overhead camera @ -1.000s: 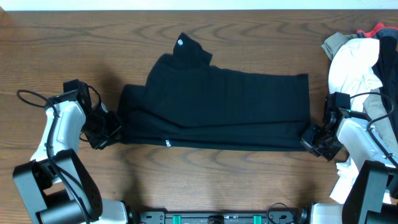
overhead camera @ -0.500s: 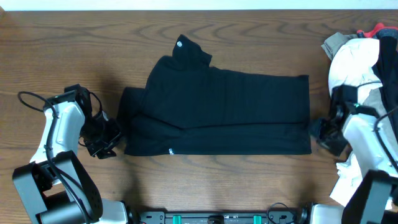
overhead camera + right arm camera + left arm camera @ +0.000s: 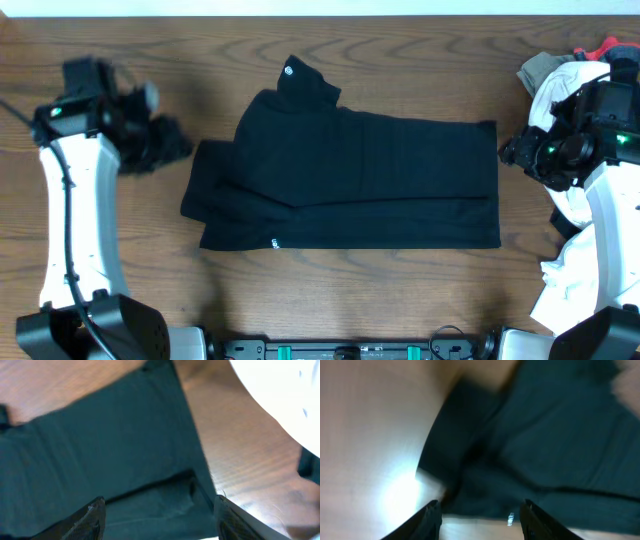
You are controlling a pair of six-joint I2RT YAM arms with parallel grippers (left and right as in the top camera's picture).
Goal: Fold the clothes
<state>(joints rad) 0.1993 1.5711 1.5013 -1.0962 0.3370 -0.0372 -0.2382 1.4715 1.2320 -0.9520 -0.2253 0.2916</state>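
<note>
My left gripper grabs the part of the shirt that sticks out at the back next, to fold the black shirt (image 3: pixel 350 175) (image 3: pixel 545 435) toward the front.
The clothes, a black shirt (image 3: pixel 350 175), lie folded into a wide band across the middle of the table, with a small white round logo (image 3: pixel 290 69) on the part that sticks out at the back. My left gripper (image 3: pixel 165 145) hovers off the shirt's left end, open and empty. The left wrist view looks down on the shirt (image 3: pixel 545 435) past my left gripper (image 3: pixel 482 522). My right gripper (image 3: pixel 520 150) hangs by the shirt's right edge, also open. In the right wrist view my right gripper (image 3: pixel 160 520) frames the shirt's corner (image 3: pixel 100 445) below.
A pile of other garments sits at the right edge: white (image 3: pixel 570 105), grey-beige (image 3: pixel 540 68) and red (image 3: pixel 605 47). More white cloth (image 3: pixel 560 285) lies at the front right. The white garment (image 3: pixel 280 395) fills the right wrist view's upper corner.
Both grippers opened, let go of the shirt's front corners, then rose and moved toward the back. The shirt stays folded on the table.
</note>
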